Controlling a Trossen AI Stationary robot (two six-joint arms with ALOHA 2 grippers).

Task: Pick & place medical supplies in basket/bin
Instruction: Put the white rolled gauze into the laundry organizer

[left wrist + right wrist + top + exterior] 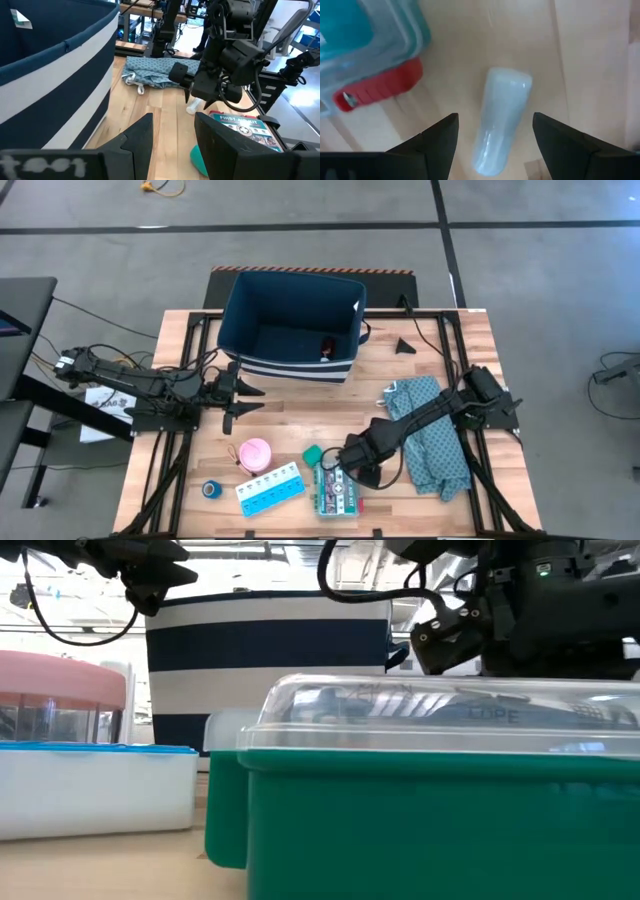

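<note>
The small white gauze roll has to go into the navy bin, so my right gripper next needs to close its fingers around the roll (507, 82).
My right gripper (495, 142) is open and points down over a small white gauze roll that lies flat on the wood beside the green-red flat box (335, 491). Its fingers stand on either side of the gauze roll, apart from it. The navy bin (290, 320) stands at the table's far side with a dark red, white-capped bottle (327, 348) inside. The pink-lidded round clear case (255, 453), teal bit (312, 452), blue tape roll (211, 489) and pill organizer (270, 488) lie near the near edge. My left gripper (243, 400) waits, open, near the bin's left corner.
A patterned teal cloth (430, 430) lies crumpled under the right arm. A small black wedge (404, 345) sits to the right of the bin. The flat box's red latch (380, 85) is close to my right gripper. Bare wood lies between the bin and the small items.
</note>
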